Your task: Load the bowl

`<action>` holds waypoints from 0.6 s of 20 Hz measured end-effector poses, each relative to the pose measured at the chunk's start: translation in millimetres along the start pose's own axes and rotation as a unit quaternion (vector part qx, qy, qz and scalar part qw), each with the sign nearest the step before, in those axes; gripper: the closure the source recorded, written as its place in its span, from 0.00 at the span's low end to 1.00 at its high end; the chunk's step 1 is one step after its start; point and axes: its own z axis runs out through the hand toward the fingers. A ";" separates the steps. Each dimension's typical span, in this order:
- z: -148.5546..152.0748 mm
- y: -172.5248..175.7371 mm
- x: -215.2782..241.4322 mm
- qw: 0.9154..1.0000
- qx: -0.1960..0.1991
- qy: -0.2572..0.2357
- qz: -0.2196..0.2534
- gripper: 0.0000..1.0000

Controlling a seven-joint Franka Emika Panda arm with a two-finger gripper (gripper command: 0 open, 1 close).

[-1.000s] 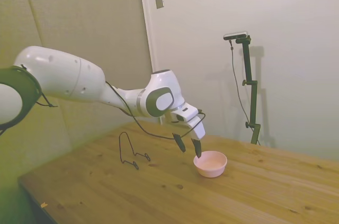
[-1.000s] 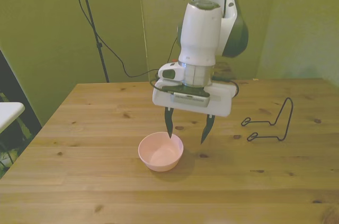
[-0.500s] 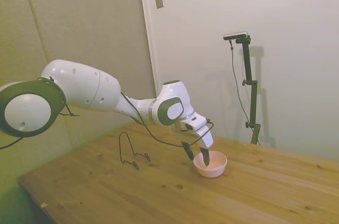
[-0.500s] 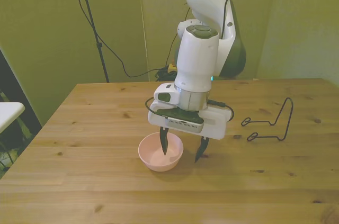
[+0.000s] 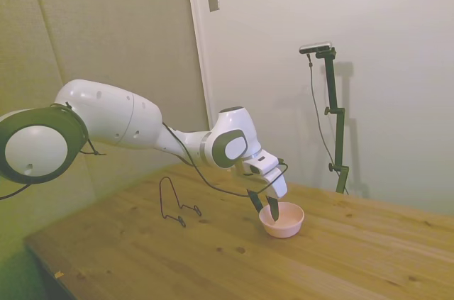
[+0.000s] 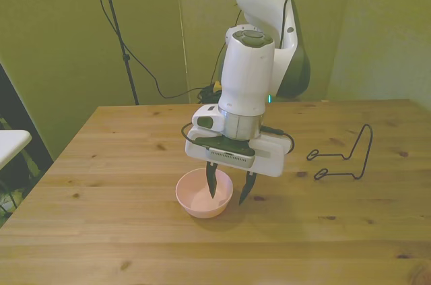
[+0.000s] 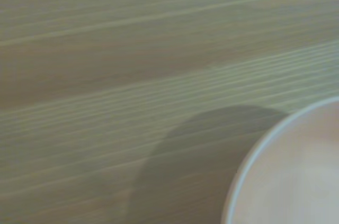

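Observation:
My gripper grips the bowl by the thin side at its rim (image 5: 267,208) next, since the bowl's round body is wider than my open fingers.
The pale pink bowl (image 6: 194,199) stands upright on the wooden table (image 6: 101,231), near the middle. My gripper (image 6: 229,187) is low over the bowl's rim on the front view's right side. It is open, with one dark finger inside the bowl and the other outside it, so the wall sits between them. From the side, the gripper (image 5: 263,206) straddles the far-left edge of the bowl (image 5: 287,223). In the wrist view, part of the bowl's rim (image 7: 296,176) and its shadow show on the wood. Nothing lies in the bowl.
A thin black wire rack (image 6: 335,176) stands on the table off to the front view's right, well apart from the bowl; from the side the rack (image 5: 162,199) shows left of the gripper. A white surface edge (image 6: 10,142) pokes in at the front view's left.
The arm came down and toward the bowl, putting one finger inside it. In the last half second the fingers have drawn closer together around the rim. The bowl has not moved.

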 end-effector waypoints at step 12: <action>0.7 9.5 12.1 1.000 0.008 -0.012 0.008 1.00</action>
